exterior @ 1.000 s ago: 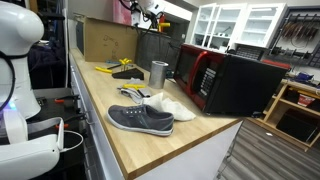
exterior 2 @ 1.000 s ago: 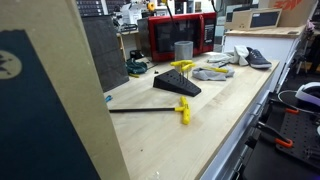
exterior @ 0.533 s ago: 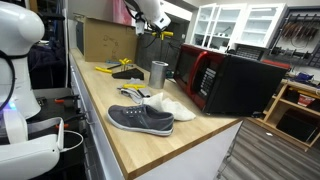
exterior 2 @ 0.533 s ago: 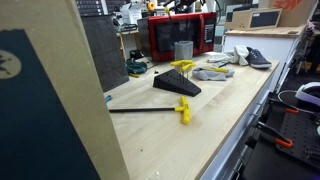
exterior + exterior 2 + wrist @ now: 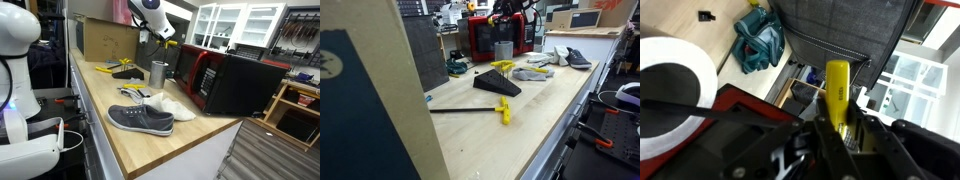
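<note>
The yellow stick-like object's handle is still above the rim of the cup (image 5: pixel 158 73), but its dark shaft already reaches the opening, so my gripper should lower it further next and then release it into the cup.
In the wrist view my gripper (image 5: pixel 838 135) is shut on a long yellow stick-like object (image 5: pixel 838 88) that pokes out past the fingertips. In both exterior views the gripper (image 5: pixel 163 33) (image 5: pixel 506 14) hangs a short way above a grey metal cup (image 5: pixel 158 73) (image 5: pixel 503 50) standing on the wooden counter (image 5: pixel 195 135) in front of the red-and-black microwave (image 5: pixel 225 80), with the yellow object's dark shaft reaching down to the cup's opening. The gripper itself touches nothing on the counter. The wrist view also shows a pale ring with a dark hollow (image 5: pixel 670 80) at the left; I cannot tell whether it is the cup.
A grey shoe (image 5: pixel 140 119) and a crumpled white cloth lie near the counter's front. Yellow-and-black tools (image 5: pixel 120 68) lie beside a cardboard box (image 5: pixel 108 40). A teal cloth (image 5: pixel 457 67) and a yellow T-handled hex key (image 5: pixel 504 110) also sit on the counter.
The arm has come down into view from the top and shifted toward the space above the cup. The grip on the yellow object has stayed the same.
</note>
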{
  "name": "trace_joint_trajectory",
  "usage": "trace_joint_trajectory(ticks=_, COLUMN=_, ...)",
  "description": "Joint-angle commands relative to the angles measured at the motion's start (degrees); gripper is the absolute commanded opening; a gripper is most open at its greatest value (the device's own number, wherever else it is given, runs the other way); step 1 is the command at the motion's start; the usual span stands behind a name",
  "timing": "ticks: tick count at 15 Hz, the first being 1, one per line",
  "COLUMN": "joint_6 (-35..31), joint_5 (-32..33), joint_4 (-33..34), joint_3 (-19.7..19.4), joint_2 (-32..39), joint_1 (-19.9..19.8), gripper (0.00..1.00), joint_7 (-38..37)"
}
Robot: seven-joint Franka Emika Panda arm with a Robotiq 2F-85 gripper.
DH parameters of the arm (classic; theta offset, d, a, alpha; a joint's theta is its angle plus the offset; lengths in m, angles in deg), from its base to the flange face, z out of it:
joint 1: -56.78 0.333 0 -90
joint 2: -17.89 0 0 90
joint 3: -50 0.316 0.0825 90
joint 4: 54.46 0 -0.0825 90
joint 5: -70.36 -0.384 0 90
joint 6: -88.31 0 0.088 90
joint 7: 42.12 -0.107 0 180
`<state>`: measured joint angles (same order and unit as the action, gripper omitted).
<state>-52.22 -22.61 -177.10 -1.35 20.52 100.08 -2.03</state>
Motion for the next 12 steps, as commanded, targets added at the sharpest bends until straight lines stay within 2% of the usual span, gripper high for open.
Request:
trace_joint_trajectory(ticks=1, joint_6=1.7, joint_5=-4.5, joint_4=2.9, joint_3=14.4, joint_2=3.0, joint_1=-16.0, gripper=0.06, joint_7=2.1)
trace_joint_trajectory(ticks=4, joint_6=1.0, joint_5=-6.6, joint_4=1.7, joint_3=28.1, joint_2=3.2, joint_1=-29.5, gripper=0.06, joint_7=3.0)
trace_joint_trajectory(ticks=6, joint_6=0.7, joint_5=-8.1, joint_4=1.0, joint_3=34.0, joint_2=3.5, joint_1=-35.3, gripper=0.06, joint_7=3.5)
trace_joint_trajectory(ticks=9, joint_6=0.9, joint_5=-9.1, joint_4=-0.4, joint_3=39.0, joint_2=4.0, joint_1=-40.7, gripper=0.06, joint_7=3.8)
trace_joint_trajectory(ticks=12, joint_6=0.7, joint_5=-8.1, joint_4=-2.6, joint_3=41.4, joint_2=2.6, joint_1=-43.4, gripper=0.06, joint_7=3.4)
